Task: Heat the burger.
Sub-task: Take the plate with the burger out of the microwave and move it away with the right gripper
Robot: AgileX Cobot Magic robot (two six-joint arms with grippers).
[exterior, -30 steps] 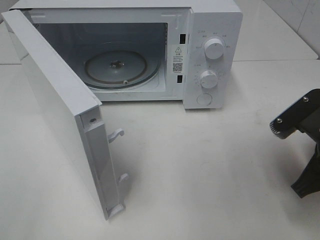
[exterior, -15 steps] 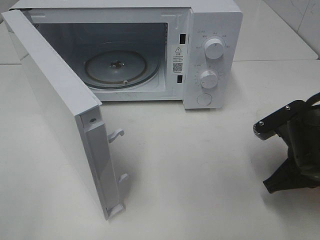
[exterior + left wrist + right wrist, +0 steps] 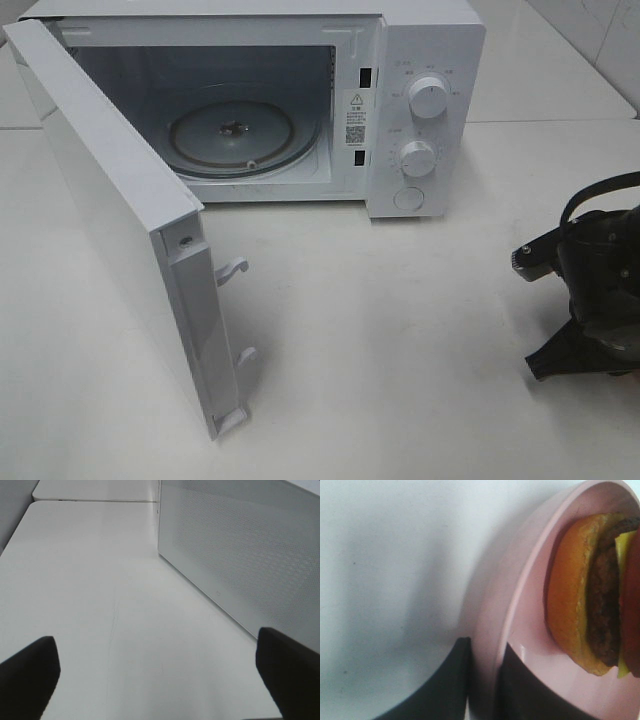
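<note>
My right gripper is ready to open, as the pink plate (image 3: 517, 590) is low on the tabletop.
In the right wrist view the burger (image 3: 592, 595), with its golden-brown bun, dark patty and yellow cheese, sits on a pink plate (image 3: 517, 590). My right gripper (image 3: 485, 647) is shut on the plate's rim, one dark finger outside it and one inside. In the exterior high view, the right arm (image 3: 590, 290) shows at the right edge, with a sliver of the pink plate below the gripper. My left gripper (image 3: 160, 680) is open above the bare table, beside the microwave door (image 3: 240, 555).
The white microwave (image 3: 425, 60) stands at the back with its door (image 3: 110, 200) swung wide open toward the front left. Its glass turntable (image 3: 232, 135) is bare. Two knobs and a button are on its right panel.
The right arm has come further in from the right edge and turned, its wrist now lower over the table. The microwave and the left gripper have not moved.
</note>
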